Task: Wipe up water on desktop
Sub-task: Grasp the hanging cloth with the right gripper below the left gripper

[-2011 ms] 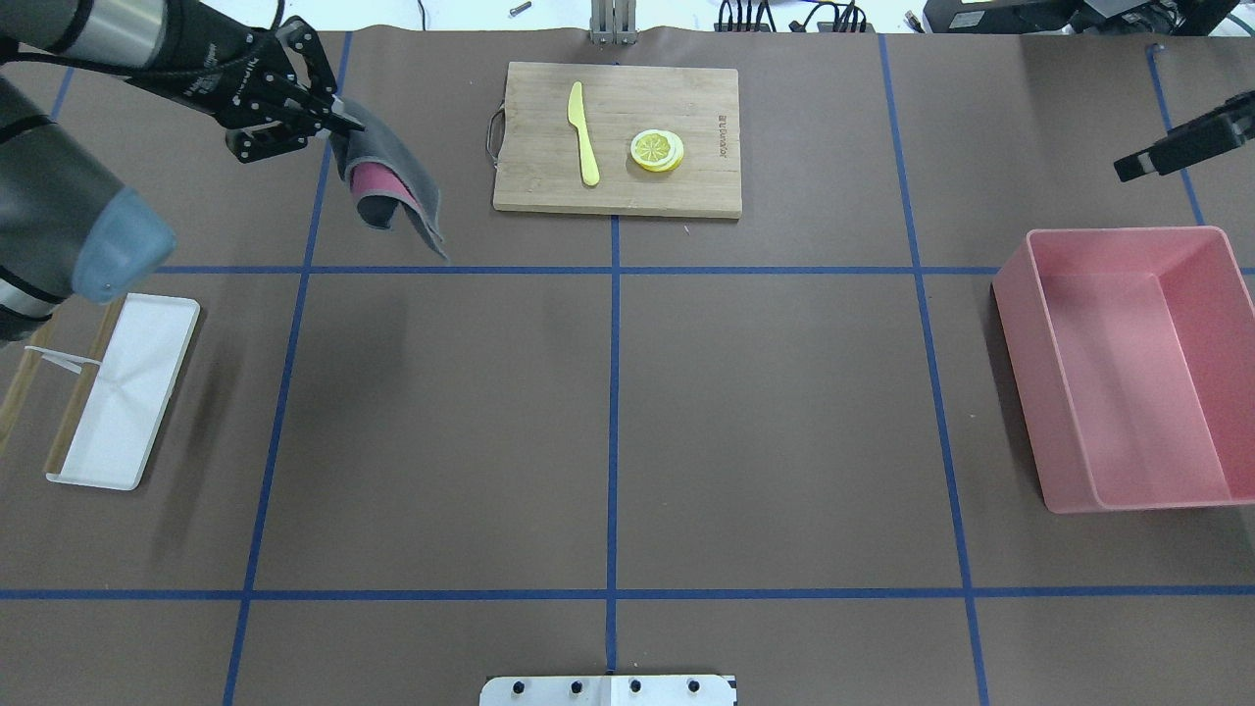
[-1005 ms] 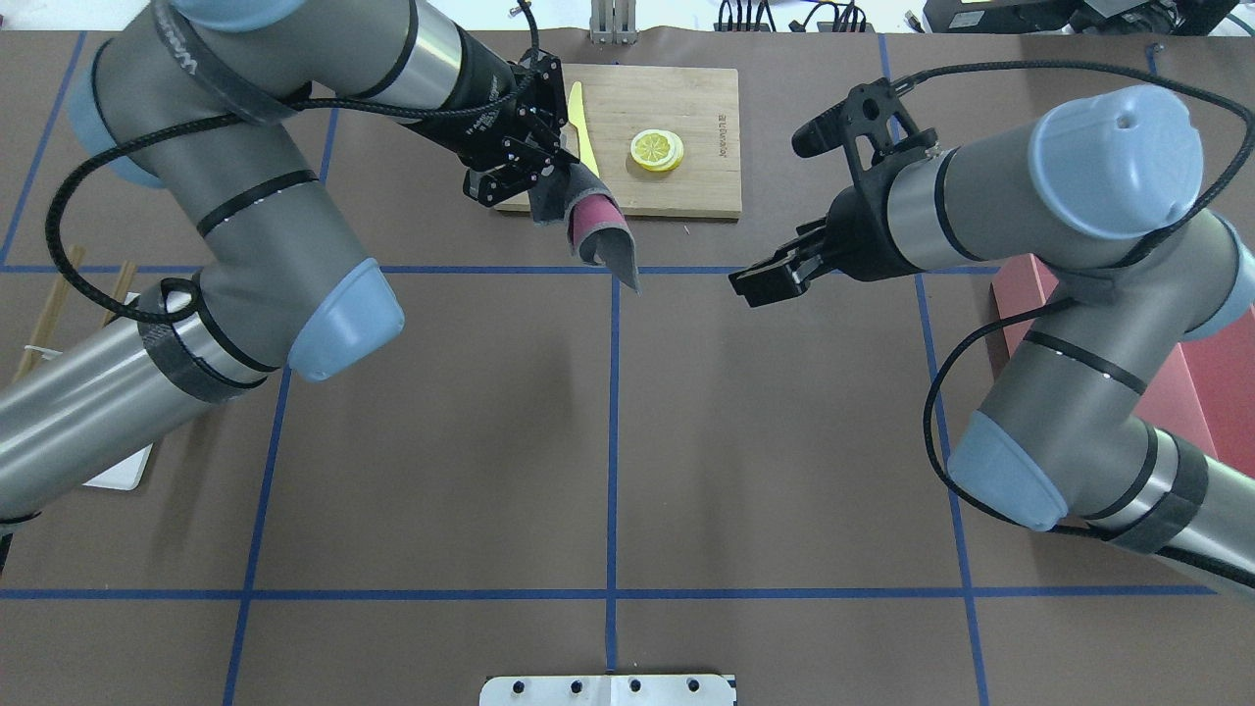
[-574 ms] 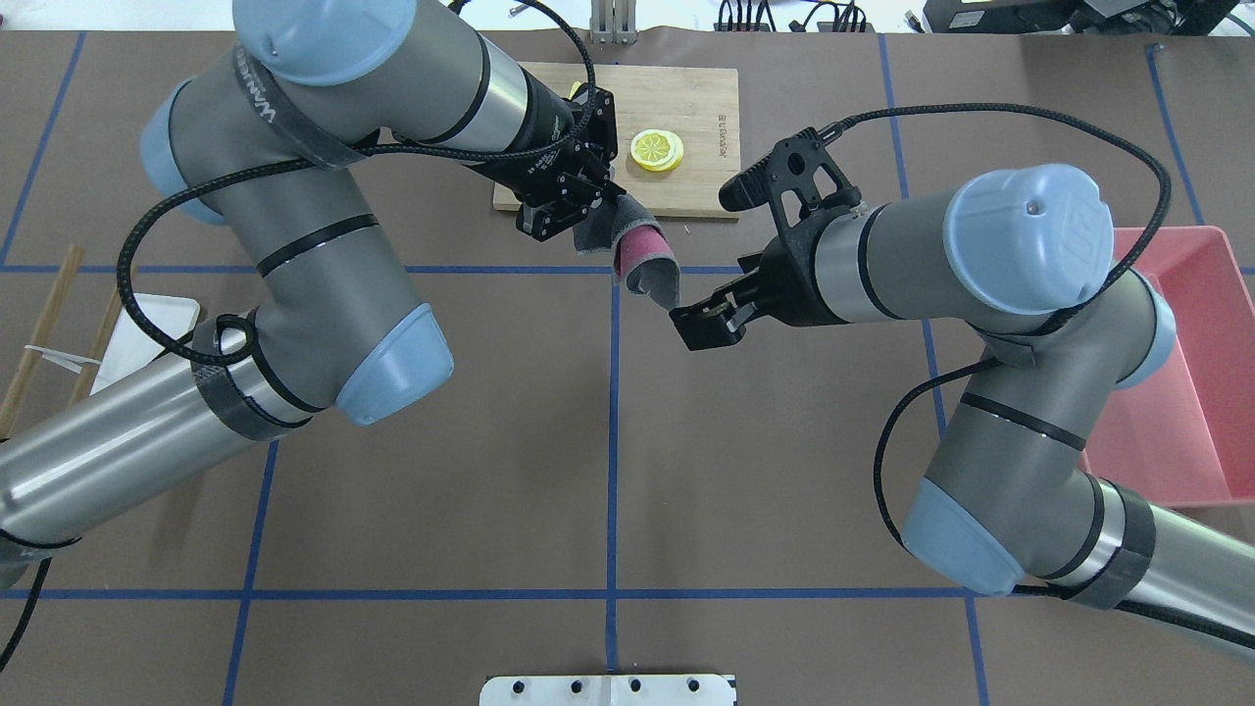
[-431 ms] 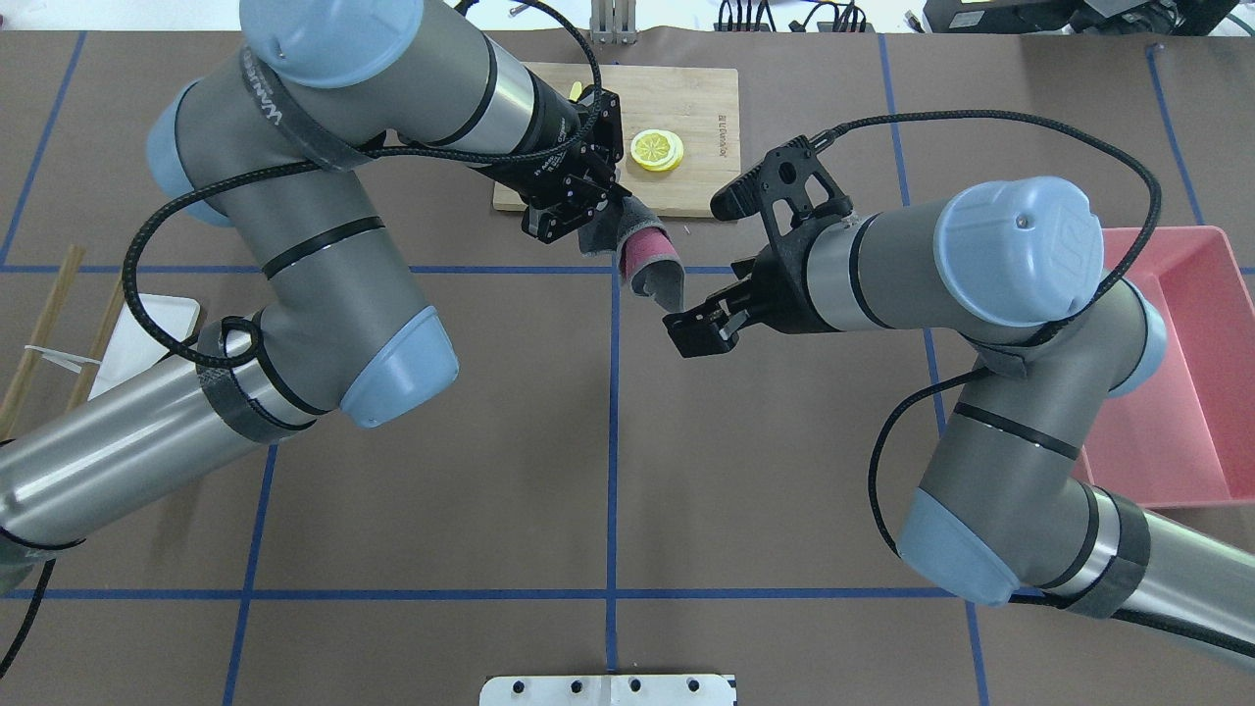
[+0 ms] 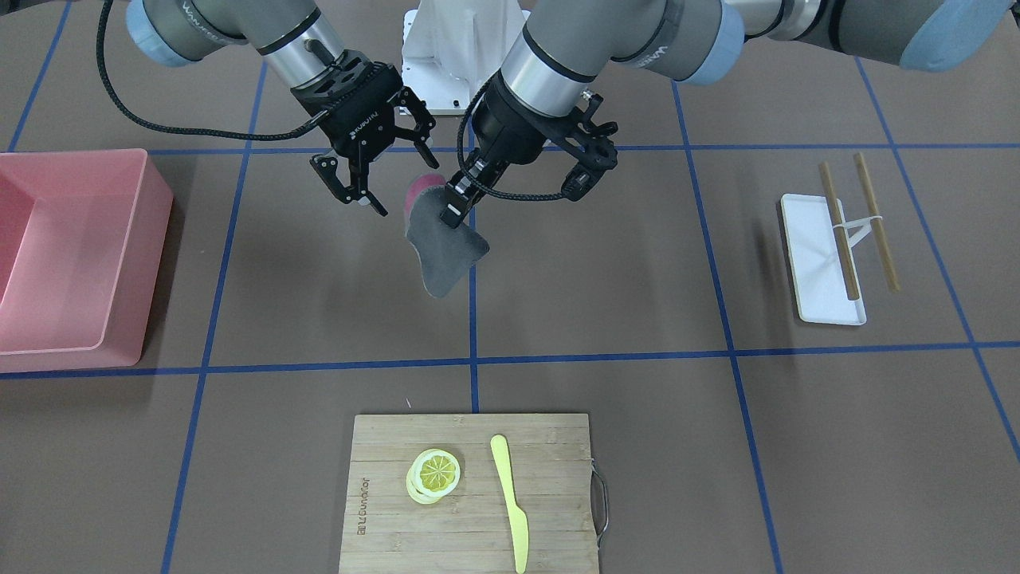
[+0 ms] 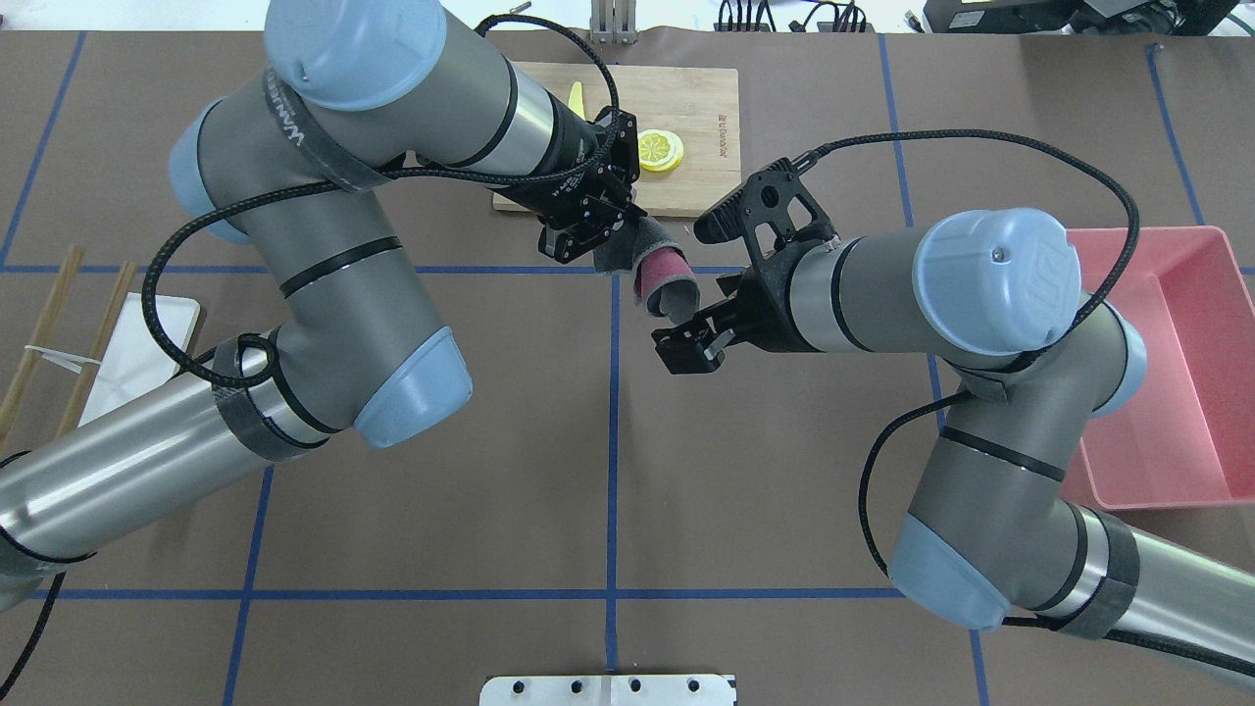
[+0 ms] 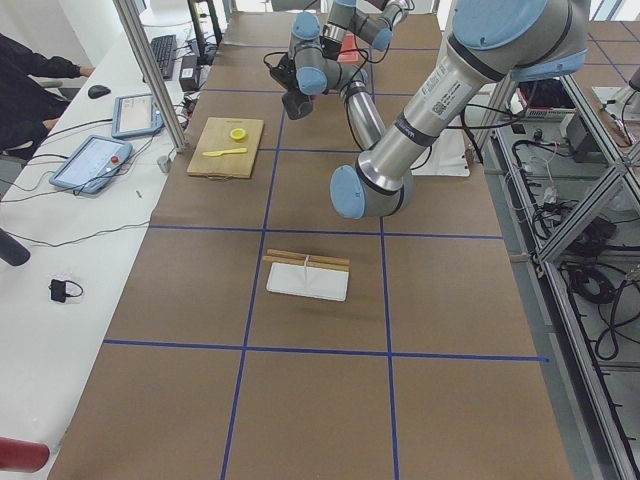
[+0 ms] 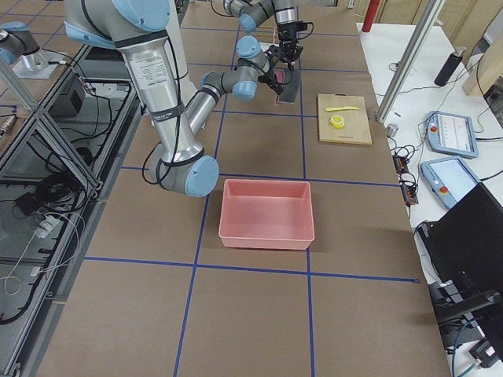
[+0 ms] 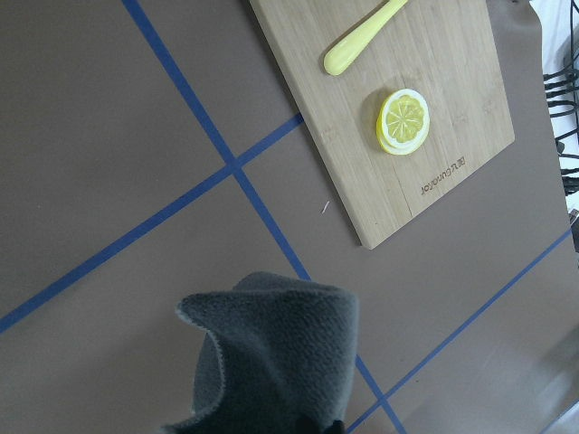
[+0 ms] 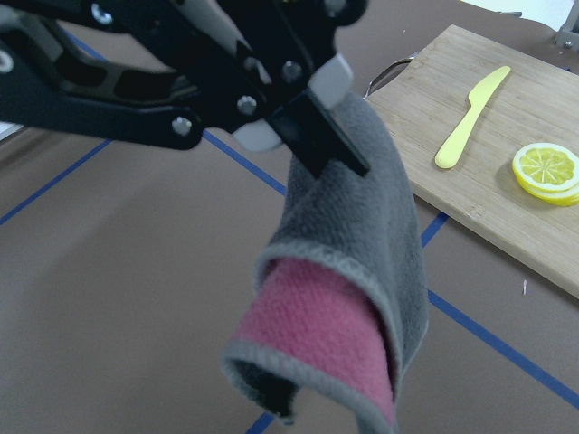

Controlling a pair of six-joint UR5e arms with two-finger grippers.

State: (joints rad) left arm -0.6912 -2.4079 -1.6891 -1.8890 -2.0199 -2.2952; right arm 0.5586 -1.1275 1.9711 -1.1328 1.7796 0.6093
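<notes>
My right gripper should next pinch the cloth by its pink fold (image 5: 421,190), which sticks out at the side. The cloth's grey end (image 5: 445,260) is hanging loosely.
The brown desktop (image 6: 441,471) with blue tape lines shows no water that I can make out. My left gripper (image 6: 610,221) is shut on the top edge of a grey cloth with a pink inner side (image 6: 667,279), which hangs folded above the table's middle, just in front of the cutting board. It also shows in the front view (image 5: 446,247) and both wrist views (image 9: 271,353) (image 10: 353,271). My right gripper (image 6: 686,345) is open, close beside the cloth's lower end and apart from it. In the front view it (image 5: 394,179) stands spread next to the pink fold.
A bamboo cutting board (image 6: 706,186) at the back holds lemon slices (image 6: 660,150) and a yellow knife (image 5: 510,494). A pink bin (image 6: 1157,373) stands at the right. A white rack (image 6: 127,338) with two raised wooden bars lies at the left.
Both arms have come in from the sides to the table's middle. The left gripper carried the cloth rightward and nearer; the open right gripper moved left up to the cloth's lower end.
</notes>
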